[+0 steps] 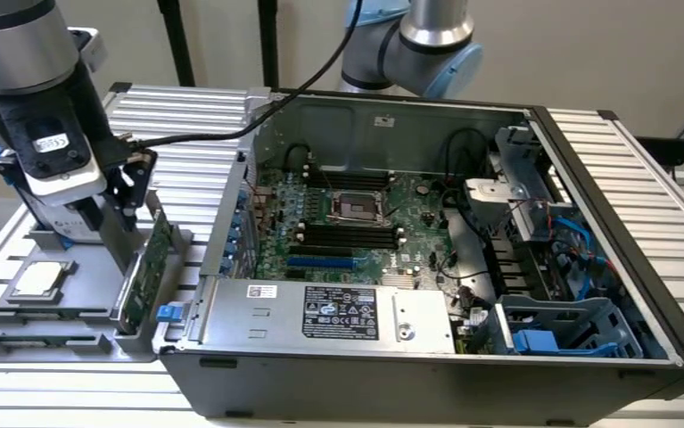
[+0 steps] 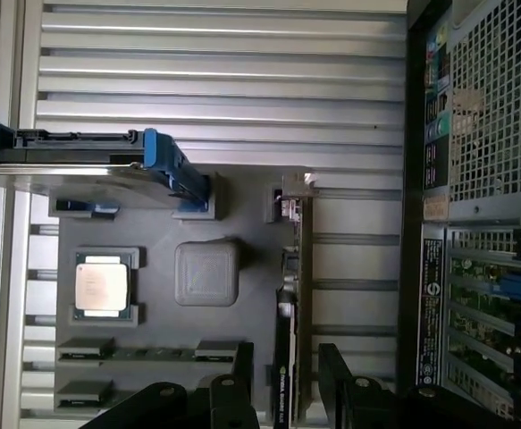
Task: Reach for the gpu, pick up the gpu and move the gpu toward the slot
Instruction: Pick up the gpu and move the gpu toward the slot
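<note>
My gripper grips the GPU across its free top edge (image 1: 139,257) next, since the GPU stands with its lower side sunk in the grey holder (image 1: 139,342).
The gpu (image 1: 148,267) is a green card standing on edge in a grey holder tray (image 1: 32,343), at the exterior view's left beside the open computer case (image 1: 437,374). In the wrist view the gpu (image 2: 287,313) appears dark and edge-on, with its silver bracket (image 2: 305,268) alongside. My gripper (image 1: 121,239) hangs just above the card's top edge. It is open (image 2: 287,389), with one black finger on each side of the card and a gap showing on both sides. The blue slot (image 1: 317,264) lies on the motherboard inside the case.
On the same tray are a square silver chip (image 2: 101,286) and a silver hard drive with blue rails (image 2: 90,165). The case's side wall (image 2: 430,268) stands close beside the card. A ribbed metal table (image 1: 187,116) lies all around.
</note>
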